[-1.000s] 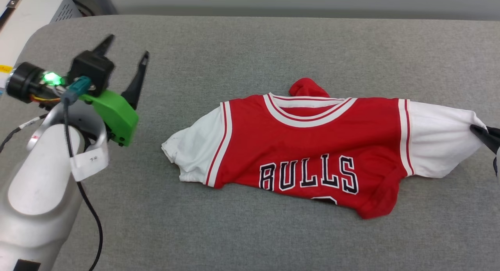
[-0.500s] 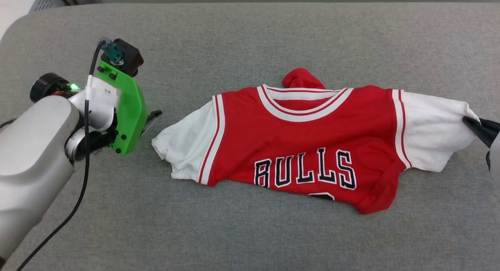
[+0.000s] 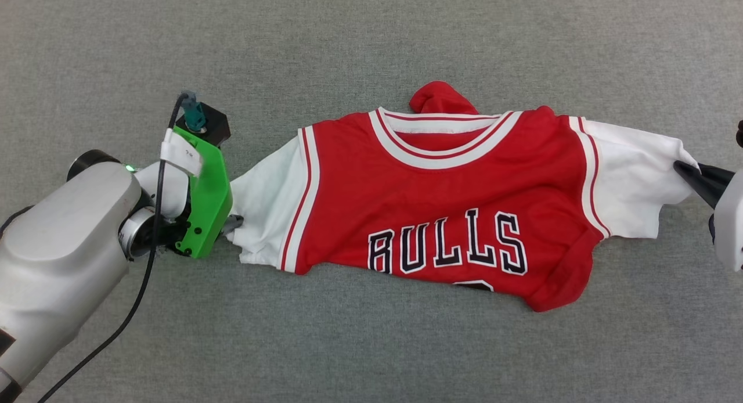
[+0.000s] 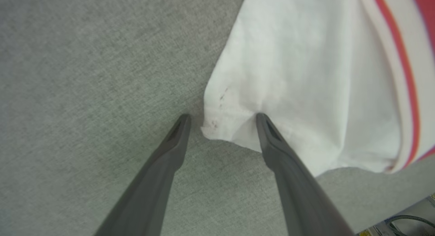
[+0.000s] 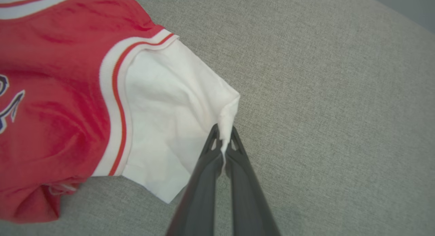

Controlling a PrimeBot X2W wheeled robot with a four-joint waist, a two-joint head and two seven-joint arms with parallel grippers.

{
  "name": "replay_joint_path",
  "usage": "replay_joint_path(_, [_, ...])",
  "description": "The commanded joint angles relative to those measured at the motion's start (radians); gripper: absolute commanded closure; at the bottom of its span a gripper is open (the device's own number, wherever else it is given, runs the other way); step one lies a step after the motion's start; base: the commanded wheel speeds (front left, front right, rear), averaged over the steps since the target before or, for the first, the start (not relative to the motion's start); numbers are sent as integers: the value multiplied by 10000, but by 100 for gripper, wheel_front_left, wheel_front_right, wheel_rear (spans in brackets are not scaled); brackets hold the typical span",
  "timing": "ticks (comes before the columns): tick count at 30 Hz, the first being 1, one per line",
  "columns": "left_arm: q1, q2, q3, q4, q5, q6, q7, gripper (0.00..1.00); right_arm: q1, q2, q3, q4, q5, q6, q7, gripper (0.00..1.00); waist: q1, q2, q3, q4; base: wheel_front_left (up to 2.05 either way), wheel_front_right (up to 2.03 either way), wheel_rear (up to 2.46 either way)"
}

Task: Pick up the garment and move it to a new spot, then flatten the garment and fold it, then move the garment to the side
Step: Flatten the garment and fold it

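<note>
The rest of the white cloth (image 3: 270, 190) lies slack. My left gripper should next pick up the sleeve by its cuff corner (image 3: 234, 236), which sticks out over empty surface.
The garment (image 3: 441, 194), a red jersey T-shirt with white sleeves and black "BULLS" lettering, lies face up across the grey surface, its lower part bunched under. My left gripper (image 3: 231, 224) (image 4: 222, 117) is open at the cuff corner of the left white sleeve (image 4: 289, 69); one finger rests on the fabric, the other on the bare surface beside it. At the far right, my right gripper (image 3: 685, 172) (image 5: 222, 132) is shut on the edge of the other white sleeve (image 5: 166, 117), pinching the cuff between its tips.
The grey fabric surface (image 3: 371, 345) stretches all around the garment, with wide room in front and behind. A black cable (image 3: 133, 310) hangs from my left arm across the lower left.
The head camera has tilted down. My left gripper turned downward and moved right to the left sleeve's cuff corner. The right gripper kept its hold on the right sleeve.
</note>
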Motion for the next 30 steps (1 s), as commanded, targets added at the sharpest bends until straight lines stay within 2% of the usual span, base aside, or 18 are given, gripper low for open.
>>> replay_joint_path(1, [116, -123, -445, 109, 45, -20, 124, 0, -148, 71, -2, -11, -83, -7, 26, 100, 0, -1, 50, -34, 0, 0, 0])
replay_joint_path(2, [145, -143, -633, 158, 38, -20, 104, 0, -175, 95, 13, -8, -91, -7, 26, 100, 0, -1, 67, -46, 0, 0, 0])
replay_joint_path(3, [160, -168, -760, 189, 30, -20, 51, 16, -197, 113, 26, -3, -97, -7, 22, 100, 0, -1, 74, -52, 0, 0, 0])
replay_joint_path(4, [165, -202, -899, 227, 27, -20, -39, 98, -219, 133, 42, 11, -101, -7, 12, 100, 0, -1, 70, -50, 0, 0, 0])
replay_joint_path(9, [-8, -187, -1215, 314, 31, -21, -696, 100, -324, 234, 132, 91, -135, -7, -184, 100, 0, -1, -149, -28, 0, 0, 0])
replay_joint_path(15, [-257, 467, -1386, -123, 783, -21, -2788, 100, -388, 376, 265, 271, -310, -7, -845, 100, 0, -1, -901, -29, 0, 0, 0])
replay_joint_path(19, [-382, 848, -1196, -652, 913, -21, -4261, 100, -290, 261, 135, 441, -454, -7, -1500, 100, 0, -1, -1489, 122, 0, 0, 0])
replay_joint_path(22, [-572, 1129, -901, -1042, 991, -13, -4966, 100, -298, 129, -30, 435, -435, -7, -1838, 100, 0, -1, -1802, 209, 0, 0, 0])
replay_joint_path(26, [-944, 1525, -504, -1767, 1301, 212, -5634, 100, -486, -62, -317, 274, -500, -7, -2160, 100, 0, -1, -2173, 279, 0, 0, 0])
replay_joint_path(30, [-1363, 1837, -84, -2567, 1592, 728, -6007, 100, -753, -232, -620, -53, -460, -7, -2311, 100, 0, -1, -2464, 323, 0, 0, 0])
